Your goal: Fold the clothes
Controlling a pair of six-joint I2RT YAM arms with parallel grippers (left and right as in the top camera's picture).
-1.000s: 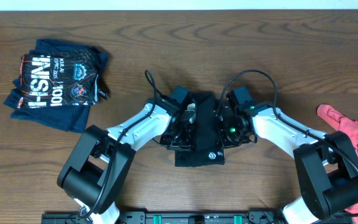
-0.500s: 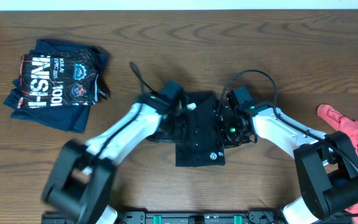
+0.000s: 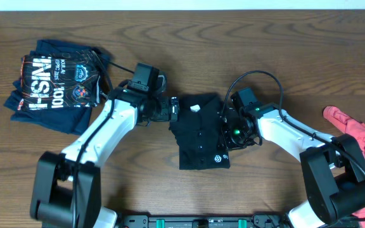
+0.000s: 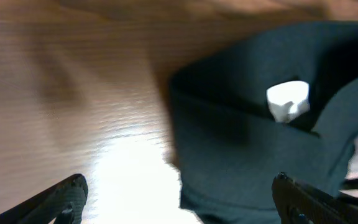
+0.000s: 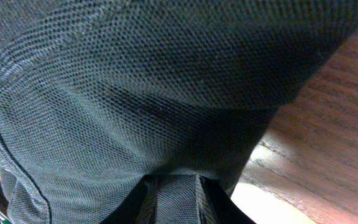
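The left gripper needs to lay the folded black T-shirt onto the navy printed shirt, so next it needs to grab the T-shirt by the middle of its far end, beside the white tag.
The black T-shirt [image 3: 200,132] lies folded into a narrow rectangle at the table's middle, with a white logo mark near its front edge. My left gripper [image 3: 172,109] stands open just off the shirt's far left corner, holding nothing. In the left wrist view its fingers [image 4: 67,193] are spread wide over wood and the shirt's edge [image 4: 247,143], where a white tag [image 4: 288,101] shows. My right gripper [image 3: 225,130] is at the shirt's right edge. In the right wrist view black mesh fabric [image 5: 135,93] fills the frame and a fold of it sits pinched in that gripper [image 5: 176,190].
A folded navy printed shirt [image 3: 56,82] lies at the far left. A coral-red garment [image 3: 363,136] lies at the right edge of the table. Bare brown wood [image 3: 189,38] runs along the far side.
My left gripper has opened, let go of the black T-shirt and drawn back to the left, off the cloth. The right arm has stayed at the shirt's right edge.
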